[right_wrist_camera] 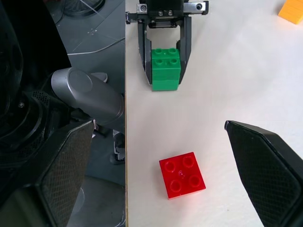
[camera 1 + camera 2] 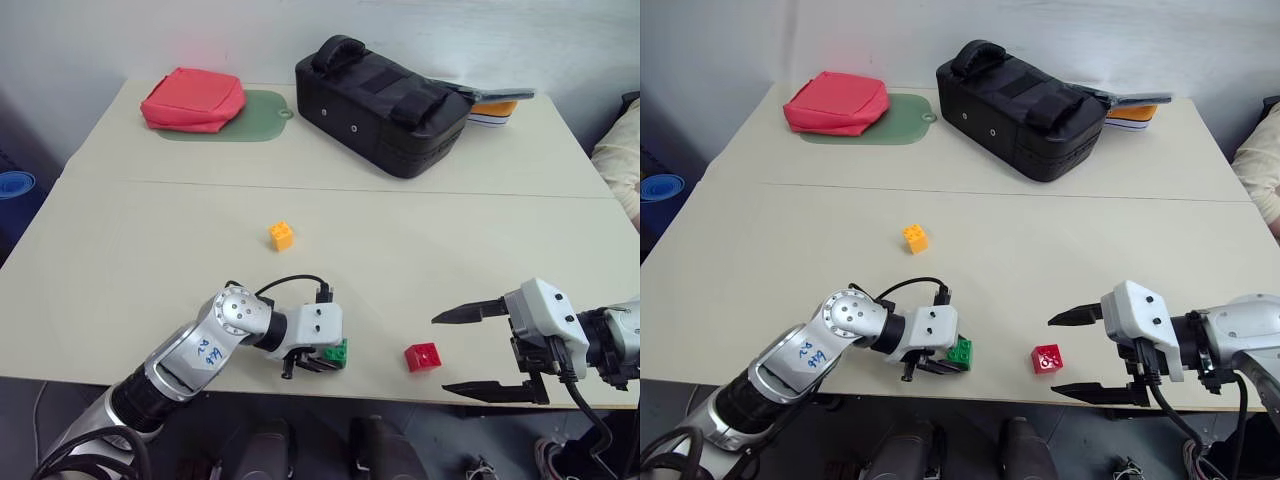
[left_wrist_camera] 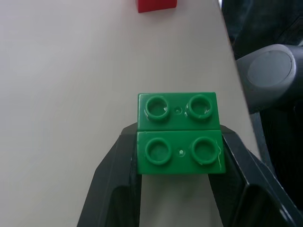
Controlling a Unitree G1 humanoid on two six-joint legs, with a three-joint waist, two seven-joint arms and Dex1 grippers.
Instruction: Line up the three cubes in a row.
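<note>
The green cube is low, its base at the table beside the red cube, and would stand, so it is time for my left gripper to release it.
My left gripper is shut on the green cube, low over the table near its front edge. The left wrist view shows both black fingers pressed on the sides of the green cube. The red cube lies on the table just to the right of it. My right gripper stands open right of the red cube, its fingers spread wide and apart from the cube. The orange-yellow cube sits alone farther back, toward the table's middle. In the right wrist view the red cube lies nearer than the held green cube.
A large black bag stands at the back centre, with flat items behind it. A red pouch lies on a green mat at the back left. The table's front edge runs close to both grippers. A person's sleeve shows at the right.
</note>
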